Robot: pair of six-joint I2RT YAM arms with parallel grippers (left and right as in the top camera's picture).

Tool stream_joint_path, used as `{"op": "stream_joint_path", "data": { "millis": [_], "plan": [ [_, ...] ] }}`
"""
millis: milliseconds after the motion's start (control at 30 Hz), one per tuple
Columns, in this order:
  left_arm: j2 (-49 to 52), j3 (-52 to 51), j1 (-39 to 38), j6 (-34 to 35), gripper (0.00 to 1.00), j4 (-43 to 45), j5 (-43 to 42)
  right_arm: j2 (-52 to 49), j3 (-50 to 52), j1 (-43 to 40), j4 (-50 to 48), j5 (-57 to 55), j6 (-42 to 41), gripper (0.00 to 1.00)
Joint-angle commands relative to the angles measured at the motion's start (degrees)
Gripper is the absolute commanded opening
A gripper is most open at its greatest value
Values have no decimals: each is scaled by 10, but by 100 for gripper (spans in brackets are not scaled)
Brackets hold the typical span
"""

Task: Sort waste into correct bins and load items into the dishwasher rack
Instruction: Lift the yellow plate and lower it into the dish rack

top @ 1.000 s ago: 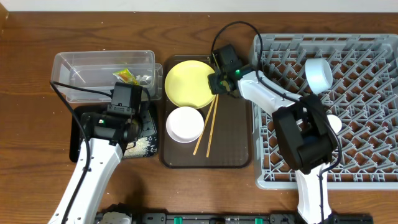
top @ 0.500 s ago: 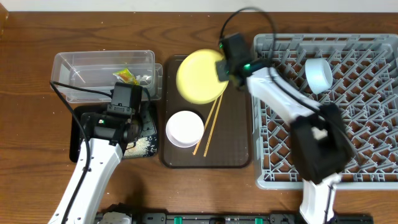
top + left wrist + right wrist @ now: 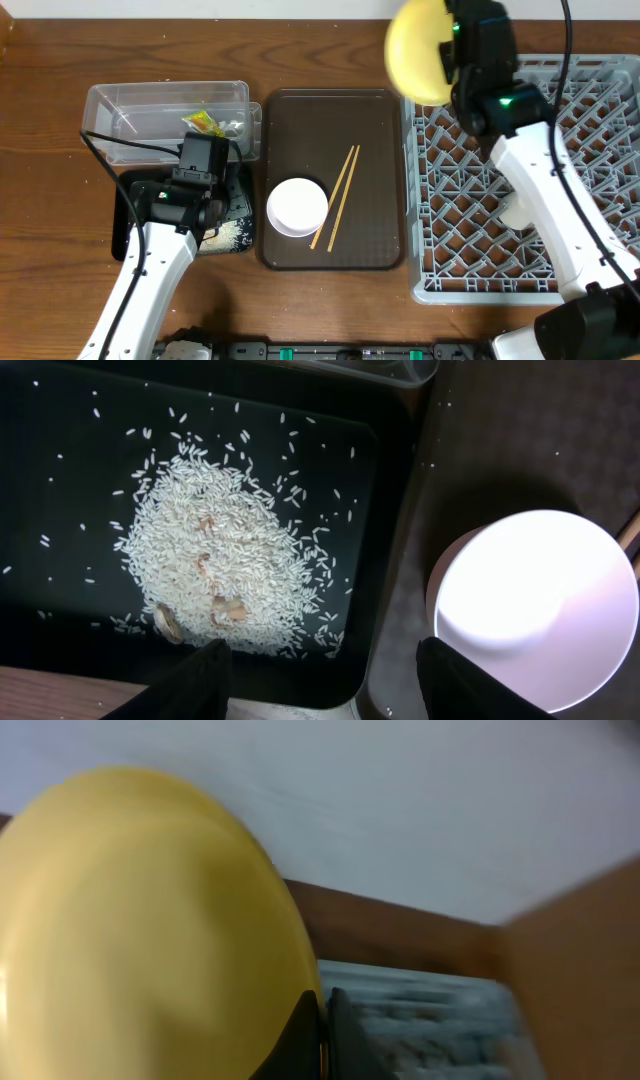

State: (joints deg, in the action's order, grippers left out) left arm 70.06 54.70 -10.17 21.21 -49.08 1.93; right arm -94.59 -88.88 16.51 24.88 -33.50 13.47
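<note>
My right gripper needs to lower the yellow plate about 11 cm and move it about 4 cm to the right, into the rack, before letting go of it. The plate is high and partly beyond the rack's edge, where it would fall.
My right gripper (image 3: pixel 452 62) is shut on the rim of the yellow plate (image 3: pixel 417 50) and holds it high, tilted on edge, over the far left corner of the grey dishwasher rack (image 3: pixel 480 200). The right wrist view shows the plate (image 3: pixel 140 930) pinched between the fingers (image 3: pixel 325 1040). My left gripper (image 3: pixel 320 680) is open and empty above the black tray (image 3: pixel 60 450), which holds a heap of rice (image 3: pixel 220 550). The white bowl (image 3: pixel 297 205) and two chopsticks (image 3: pixel 335 210) lie on the brown serving tray (image 3: pixel 375 130). The snack wrapper (image 3: pixel 201 122) lies in the clear tub (image 3: pixel 140 105).
The white bowl also shows in the left wrist view (image 3: pixel 535 605), to the right of the black tray. My right arm (image 3: pixel 545 190) stretches across the rack and hides part of it. A white cup in the rack is hidden from view.
My right gripper has lifted the yellow plate off the brown tray and carried it up and right to the rack's far left corner. The left arm has not moved.
</note>
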Motion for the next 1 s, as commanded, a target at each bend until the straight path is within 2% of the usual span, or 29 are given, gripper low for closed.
{"op": "stream_joint_path", "data": {
  "millis": [0, 100, 300, 533, 733, 800, 967],
  "plan": [
    [-5, 9, 3, 5, 62, -2, 11, 4, -3, -18, 3, -141, 139, 1],
    [-5, 9, 3, 5, 62, -2, 11, 0, -3, -26, 9, -212, 145, 1],
    [-5, 9, 3, 5, 62, -2, 11, -21, -2, -25, 69, -215, 99, 1],
    [-5, 9, 3, 5, 62, -2, 11, -73, -2, -13, 122, -166, 14, 1],
    [-5, 9, 3, 5, 62, -2, 11, -116, -2, 12, 122, -123, 1, 2],
    [-5, 9, 3, 5, 62, -2, 11, -123, -2, 18, 120, -121, -19, 6],
    [-5, 9, 3, 5, 62, -2, 11, -114, -3, 19, 120, -121, -77, 31]
  ]
}}
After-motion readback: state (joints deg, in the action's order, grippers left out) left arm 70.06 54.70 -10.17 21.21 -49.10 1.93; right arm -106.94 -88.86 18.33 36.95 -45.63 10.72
